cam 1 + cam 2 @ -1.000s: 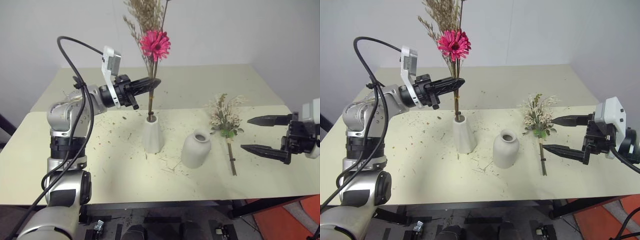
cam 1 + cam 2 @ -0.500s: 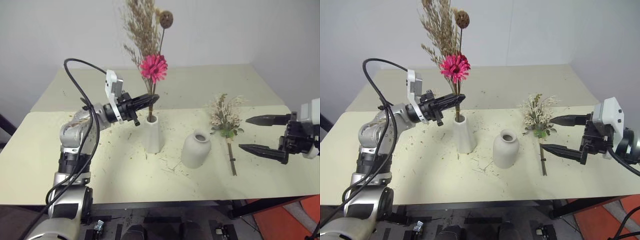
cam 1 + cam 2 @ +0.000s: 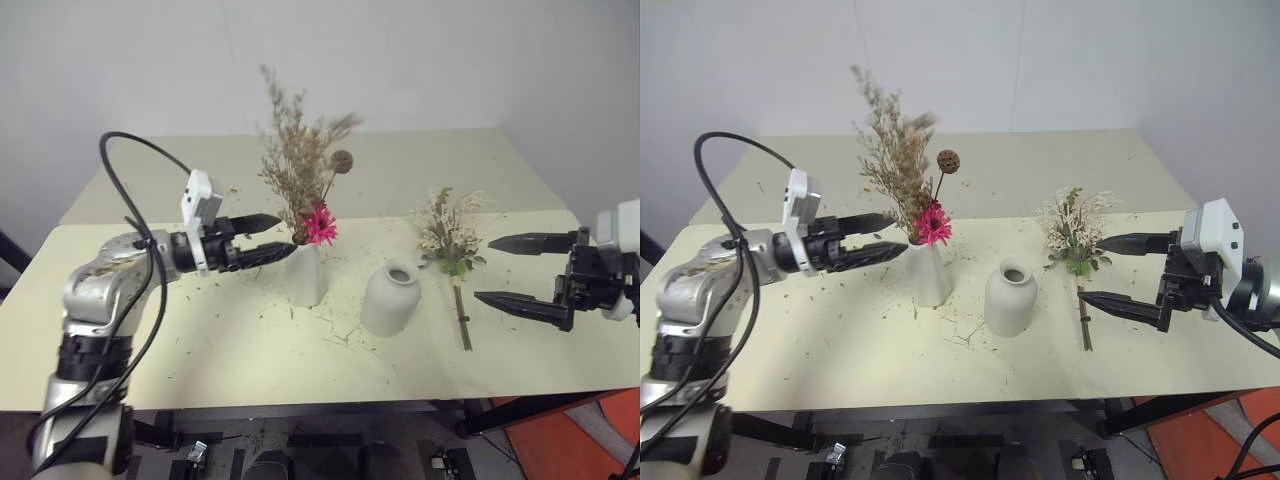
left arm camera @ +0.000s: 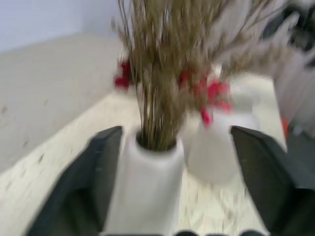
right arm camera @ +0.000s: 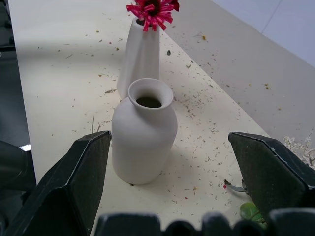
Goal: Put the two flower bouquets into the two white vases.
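My right gripper reaches for the bound stems and grabs them next, since dry blossoms and leaves spread wide over the top of the cream-white bouquet [image 3: 450, 235].
The thin tan bouquet [image 3: 300, 170] stands in the tall cone vase [image 3: 306, 275], and its pink flower [image 3: 321, 226] hangs at the mouth. My left gripper [image 3: 270, 240] is open just left of that vase, with nothing held. In the left wrist view the tall vase [image 4: 147, 187] stands ahead between my two fingers [image 4: 93, 182]. The dome vase [image 3: 390, 300] stands empty to the right of it. The cream-white bouquet [image 3: 450, 235] lies flat on the table, right of the dome vase. My right gripper [image 3: 484, 270] hovers open just right of that bunch.
Dry plant crumbs lie scattered over the cream table [image 3: 220, 350]. A second table top [image 3: 420, 160] adjoins it behind, against a white wall. The table's front edge runs close below the vases.
The tan bouquet has sunk down into the tall vase. My left gripper came down with it, let go, opened and drew back to the left. The right arm has kept still.
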